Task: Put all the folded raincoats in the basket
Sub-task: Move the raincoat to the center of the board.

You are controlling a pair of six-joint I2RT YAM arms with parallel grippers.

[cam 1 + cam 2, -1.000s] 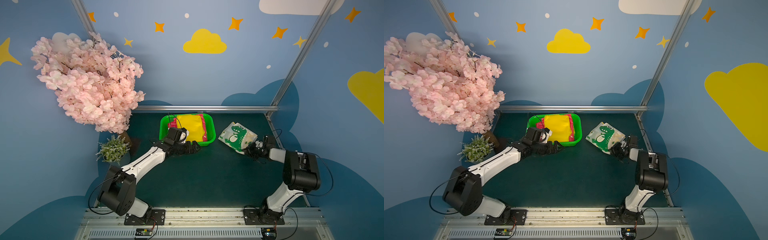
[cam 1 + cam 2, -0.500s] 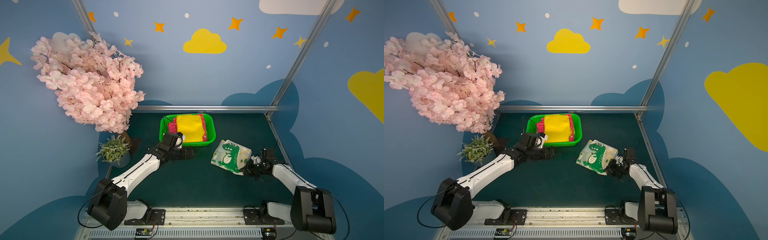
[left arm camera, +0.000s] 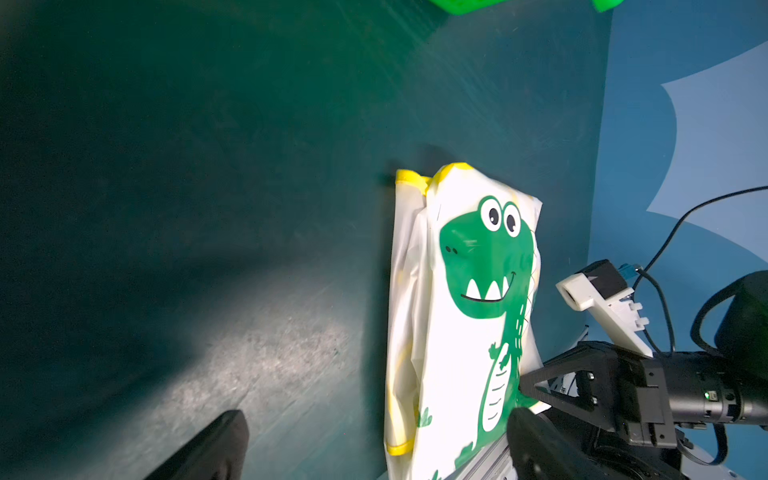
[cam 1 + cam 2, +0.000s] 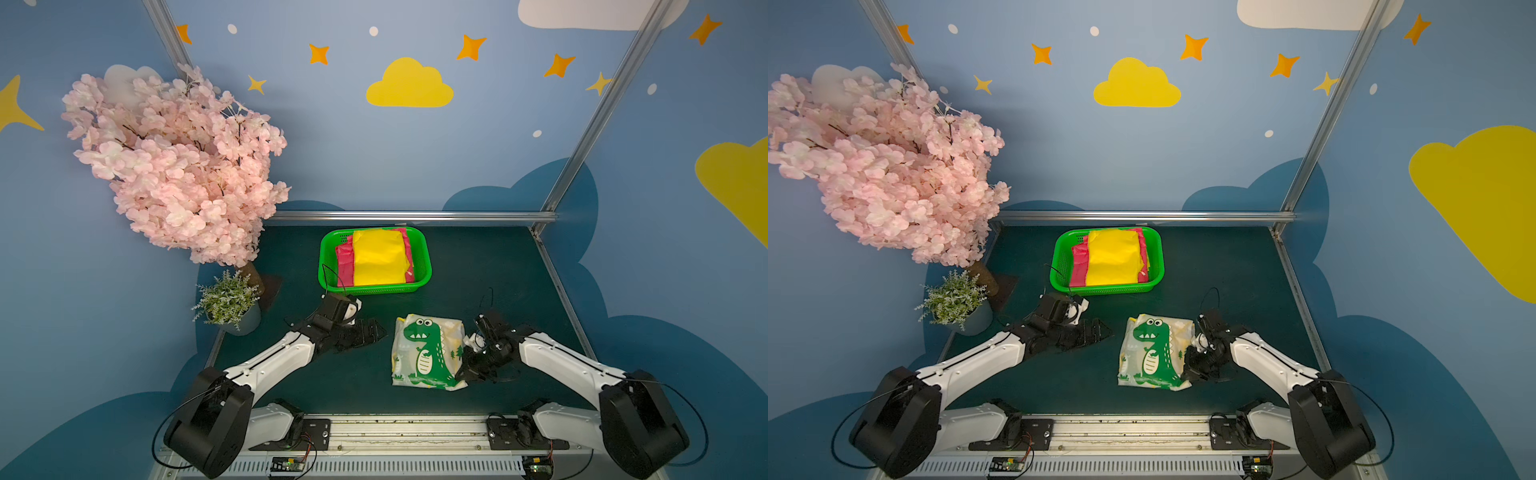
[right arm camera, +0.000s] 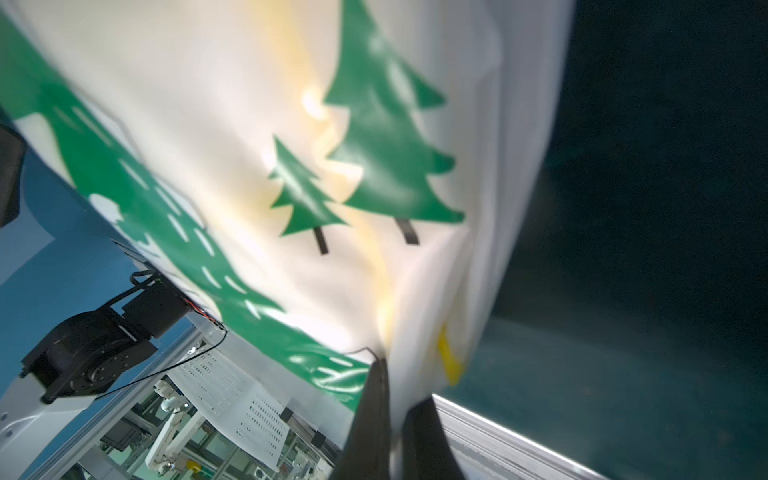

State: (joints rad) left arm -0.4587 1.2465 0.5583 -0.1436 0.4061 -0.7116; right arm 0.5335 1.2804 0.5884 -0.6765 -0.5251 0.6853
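Note:
My left gripper is to grab the raincoat's layered side edge (image 4: 394,352) next, opposite my right gripper, so that the raincoat goes in the basket (image 4: 374,288) still folded.
The folded raincoat (image 4: 428,353) (image 4: 1156,353), white with a green dinosaur, lies on the dark green mat in front of the basket. My right gripper (image 4: 463,372) (image 4: 1187,372) is shut on its near right corner; the wrist view shows the fabric (image 5: 291,124) pinched between the shut jaws (image 5: 395,415). My left gripper (image 4: 374,332) (image 4: 1096,332) stands open just left of the raincoat (image 3: 457,311), holding nothing, its fingers apart (image 3: 374,449). The green mesh basket (image 4: 374,288) (image 4: 1106,287) sits at the back centre, beyond both grippers.
Folded yellow (image 4: 378,259) and pink (image 4: 344,262) cloths fill the basket. A pink blossom tree (image 4: 178,166) and a small potted plant (image 4: 228,299) stand at the left. Metal frame rails (image 4: 415,216) border the mat at the back and right.
My right gripper has pulled the raincoat from the back right toward the front centre. My left arm has drawn back from the basket's front edge toward the raincoat, still open.

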